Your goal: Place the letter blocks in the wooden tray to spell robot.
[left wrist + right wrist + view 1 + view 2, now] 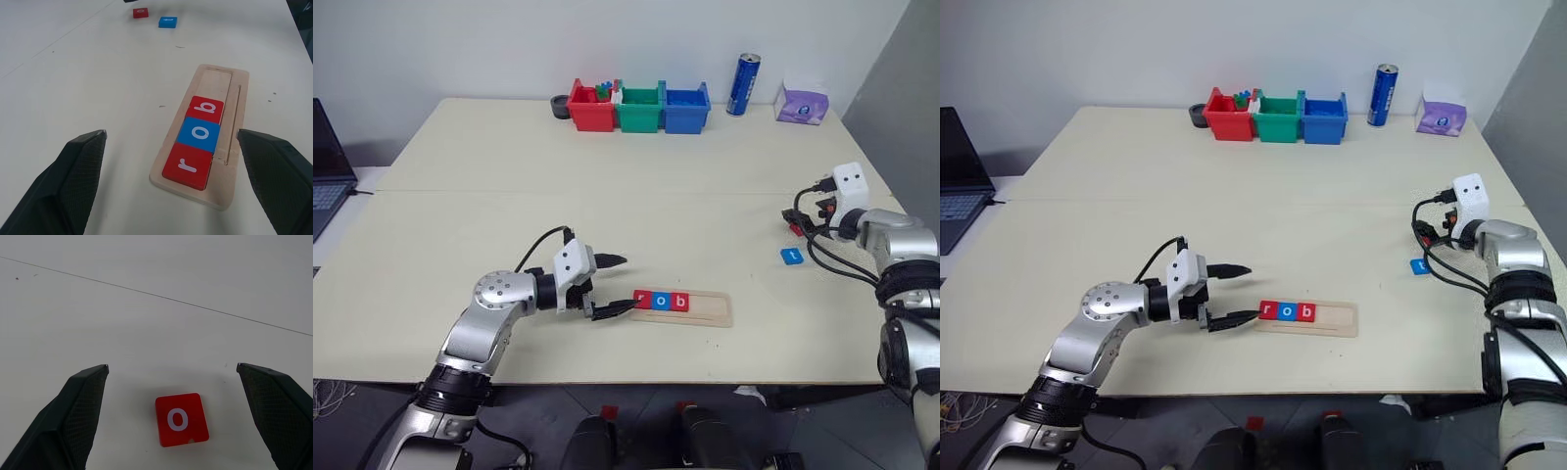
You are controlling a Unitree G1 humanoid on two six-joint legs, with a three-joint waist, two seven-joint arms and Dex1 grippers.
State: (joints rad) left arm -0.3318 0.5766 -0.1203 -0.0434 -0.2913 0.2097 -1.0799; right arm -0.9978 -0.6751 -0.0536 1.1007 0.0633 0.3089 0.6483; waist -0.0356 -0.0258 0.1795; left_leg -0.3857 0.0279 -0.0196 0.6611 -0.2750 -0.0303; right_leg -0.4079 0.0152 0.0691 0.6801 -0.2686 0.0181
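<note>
My right gripper needs to go lower before it closes on the red o block [796,230]. Its fingers are still above the block, with the block in view between them.
The wooden tray [710,309] lies near the table's front edge. Three letter blocks fill its left end: a red r [188,165], a blue o [199,133] and a red b [207,108]. My left gripper [622,284] hovers open just left of the tray's left end, with nothing between its fingers. At the right side of the table lie a loose blue block [791,256] and a red o block [182,419]. My right gripper [172,366] is open over the red o block, one finger on each side of it and not touching it.
Red [591,108], green [639,110] and blue [686,110] bins stand in a row at the back. To their right stand a blue can [743,85] and a purple tissue pack [801,102]. A laptop [328,166] sits beyond the left edge.
</note>
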